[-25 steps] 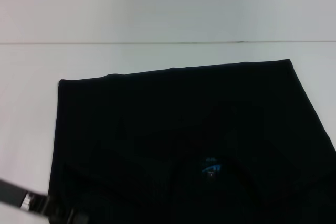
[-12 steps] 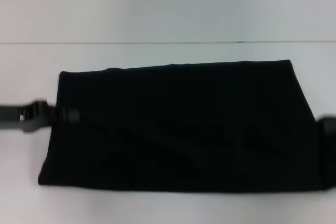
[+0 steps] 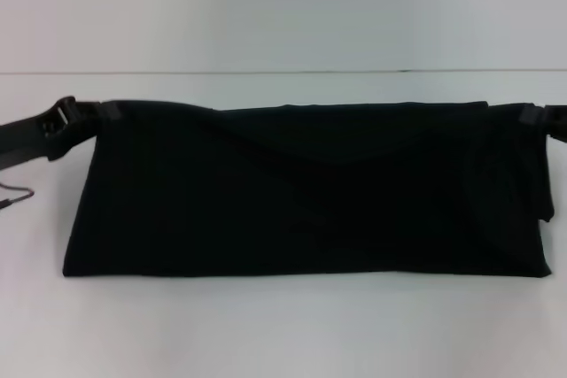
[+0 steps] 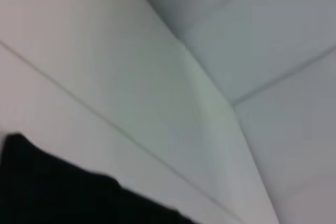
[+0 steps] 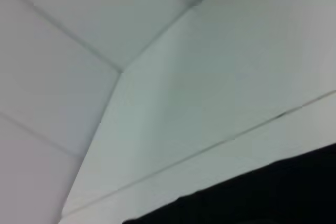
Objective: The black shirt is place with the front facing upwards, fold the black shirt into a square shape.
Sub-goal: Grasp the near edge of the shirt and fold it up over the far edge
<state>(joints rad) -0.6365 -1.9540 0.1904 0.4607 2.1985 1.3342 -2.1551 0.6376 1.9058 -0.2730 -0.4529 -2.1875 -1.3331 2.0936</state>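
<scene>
I will move the shirt's held edge [image 3: 341,162] toward the shirt's back edge [image 3: 381,105] before my right gripper releases it, because it still sags short of that edge.
The black shirt [image 3: 301,201] lies on the white table as a long band, doubled over front to back, with no print showing. My left gripper [image 3: 104,112] is at the band's far left corner and my right gripper [image 3: 530,115] at its far right corner. Each is shut on the folded-over edge of the cloth. Only a strip of the black shirt [image 4: 52,192] shows in the left wrist view, and likewise a strip of the black shirt [image 5: 262,198] in the right wrist view. Neither wrist view shows any fingers.
The white table [image 3: 266,334] shows bare in front of the shirt. Its far edge meets a pale wall [image 3: 283,6] just behind the cloth. A thin cable [image 3: 13,196] hangs under the left arm.
Both grippers have carried the shirt's near edge up and away to the far edge. The cloth has gone from a wide spread to a narrow doubled band.
</scene>
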